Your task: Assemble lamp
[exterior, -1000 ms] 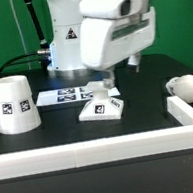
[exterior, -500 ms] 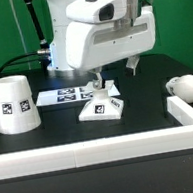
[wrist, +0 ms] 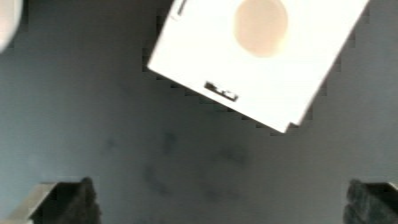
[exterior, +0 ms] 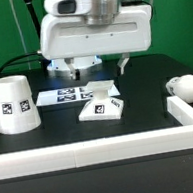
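Next, my gripper grabs the base by its raised block with the round socket [exterior: 100, 87]. Then I set the base against the white bar for the lamp.
The flat square base [exterior: 103, 106] lies on the black table near the middle, tags on its sides; in the wrist view it [wrist: 258, 55] shows with its round socket. The large cone shade [exterior: 14, 103] stands at the exterior view's left. The ball-topped bulb [exterior: 185, 87] lies at the exterior view's right by the rail. My gripper [exterior: 96, 68] hangs open and empty above and just behind the base; in the wrist view its fingertips [wrist: 68, 200] stand far apart with bare table between them.
The marker board [exterior: 72, 93] lies flat behind the base. A white rail [exterior: 102, 144] runs along the front and another rail [exterior: 191, 110] along the exterior view's right. The arm's body [exterior: 94, 29] looms over the middle.
The gripper has swung toward the exterior view's left and turned, from the right of the base to above its rear. The parts have not moved.
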`<state>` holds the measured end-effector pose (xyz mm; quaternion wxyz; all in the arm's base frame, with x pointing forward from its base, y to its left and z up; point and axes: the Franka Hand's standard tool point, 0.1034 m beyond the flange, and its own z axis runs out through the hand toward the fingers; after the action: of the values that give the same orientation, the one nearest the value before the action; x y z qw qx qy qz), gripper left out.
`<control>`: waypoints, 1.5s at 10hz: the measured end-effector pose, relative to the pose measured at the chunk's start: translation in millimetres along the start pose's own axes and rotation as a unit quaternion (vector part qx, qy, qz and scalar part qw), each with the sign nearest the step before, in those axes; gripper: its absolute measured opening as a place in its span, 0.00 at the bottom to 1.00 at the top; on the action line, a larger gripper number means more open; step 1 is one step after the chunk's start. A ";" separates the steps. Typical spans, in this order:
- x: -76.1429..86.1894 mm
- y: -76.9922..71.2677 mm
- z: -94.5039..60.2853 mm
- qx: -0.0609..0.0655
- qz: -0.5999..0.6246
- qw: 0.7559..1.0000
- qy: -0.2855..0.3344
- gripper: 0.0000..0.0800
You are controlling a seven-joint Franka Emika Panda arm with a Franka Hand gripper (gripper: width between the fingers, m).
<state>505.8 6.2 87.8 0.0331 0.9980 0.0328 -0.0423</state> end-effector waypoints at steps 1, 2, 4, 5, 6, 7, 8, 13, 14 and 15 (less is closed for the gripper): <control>0.3 -2.3 0.1 0.002 0.032 0.999 0.000 0.87; 0.2 -5.8 0.1 0.006 0.049 0.999 -0.001 0.87; 0.2 -10.9 0.1 0.018 0.128 0.992 -0.003 0.87; -1.6 -11.1 1.0 0.023 0.168 0.985 -0.006 0.87; -7.3 -6.3 4.7 0.030 0.198 0.980 -0.004 0.87; -11.6 -4.8 8.3 0.032 0.193 0.981 0.017 0.87; -19.7 -5.7 12.1 0.036 0.182 0.982 0.039 0.87; -30.8 -9.2 18.6 0.039 0.170 0.983 0.056 0.87; -31.0 -10.1 19.2 0.040 0.170 0.983 0.057 0.87; -33.2 -13.8 22.8 0.042 0.169 0.983 0.063 0.87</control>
<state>470.0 16.4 67.1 -0.0040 0.9904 -0.1361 0.0253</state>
